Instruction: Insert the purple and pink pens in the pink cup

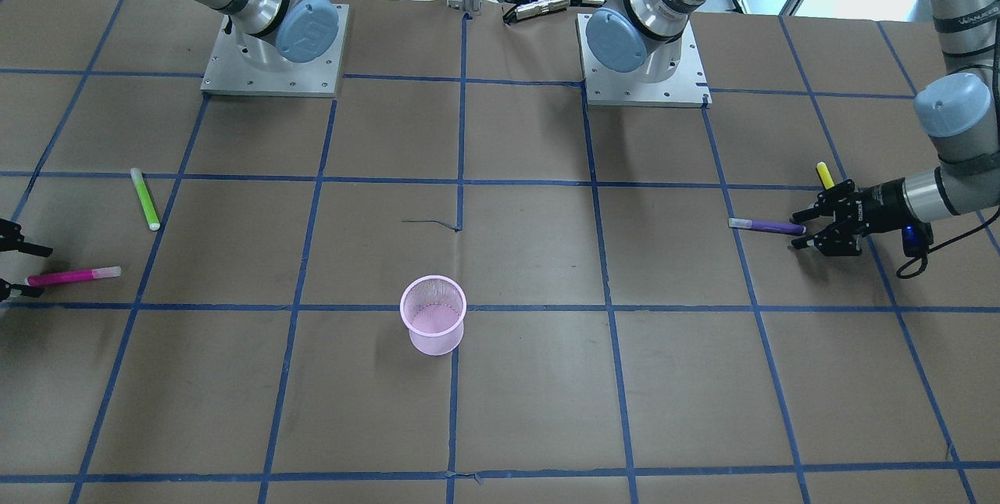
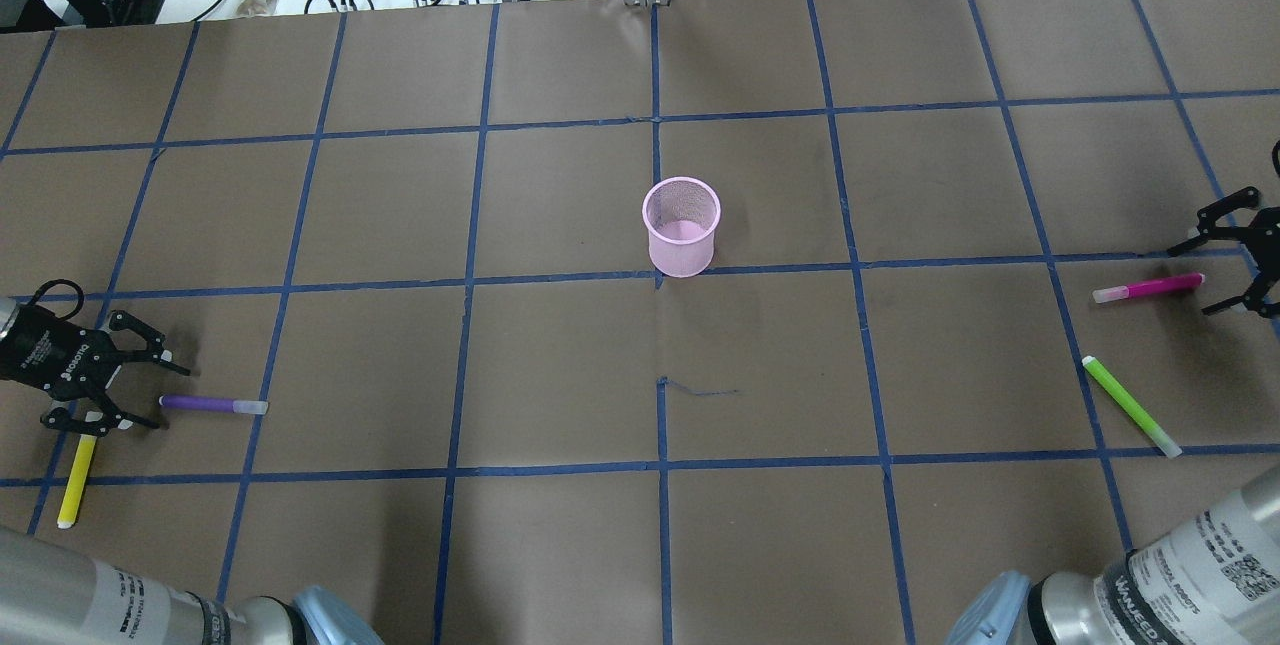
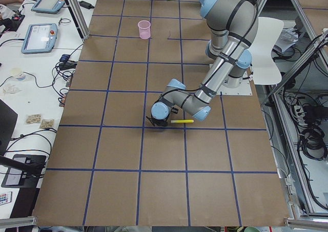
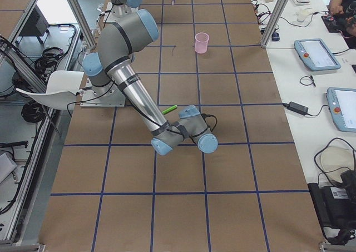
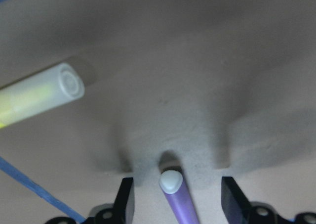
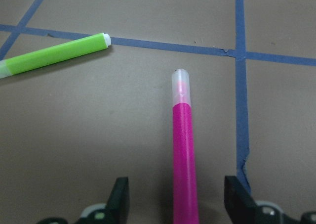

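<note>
The left gripper picks up the purple pen by its uncapped body end next, to put the pen into the pink cup cap first.
The pink mesh cup stands upright and empty near the table's middle. The purple pen lies flat at the robot's left. My left gripper is open, low at the table, its fingers on either side of the pen's near end; the left wrist view shows the pen between them. The pink pen lies flat at the robot's right. My right gripper is open with the pen's end between its fingers, as the right wrist view shows.
A yellow pen lies just beside the left gripper. A green pen lies near the pink pen, towards the robot. The brown paper table is marked with a blue tape grid. Cables lie beyond the far edge.
</note>
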### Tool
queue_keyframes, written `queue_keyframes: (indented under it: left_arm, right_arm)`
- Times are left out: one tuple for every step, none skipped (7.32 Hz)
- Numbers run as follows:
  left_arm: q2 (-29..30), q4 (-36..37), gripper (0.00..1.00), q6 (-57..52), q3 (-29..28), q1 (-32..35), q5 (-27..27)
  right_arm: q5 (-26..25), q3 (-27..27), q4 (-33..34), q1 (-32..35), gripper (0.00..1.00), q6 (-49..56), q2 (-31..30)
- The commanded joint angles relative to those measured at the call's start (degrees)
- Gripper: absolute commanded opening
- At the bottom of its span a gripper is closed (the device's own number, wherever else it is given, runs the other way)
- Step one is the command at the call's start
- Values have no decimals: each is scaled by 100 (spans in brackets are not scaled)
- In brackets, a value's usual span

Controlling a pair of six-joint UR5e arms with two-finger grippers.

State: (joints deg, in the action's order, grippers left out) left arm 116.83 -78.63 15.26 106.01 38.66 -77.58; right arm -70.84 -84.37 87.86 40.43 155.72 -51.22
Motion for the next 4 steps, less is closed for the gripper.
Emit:
queue_keyframes:
  left_arm:
    - [33, 15, 48, -40, -11, 1, 85]
    - [15, -38, 34, -49, -11, -8, 85]
    - [15, -47, 28, -58, -28, -8, 94]
    - [15, -64, 25, -49, -37, -8, 94]
  right_arm:
    - [17, -1, 30, 0, 66, 38, 6]
    - [26, -10, 134, 0, 58, 29, 15]
    - [9, -10, 187, 0, 53, 38, 24]
    - [9, -10, 188, 0, 54, 3, 41]
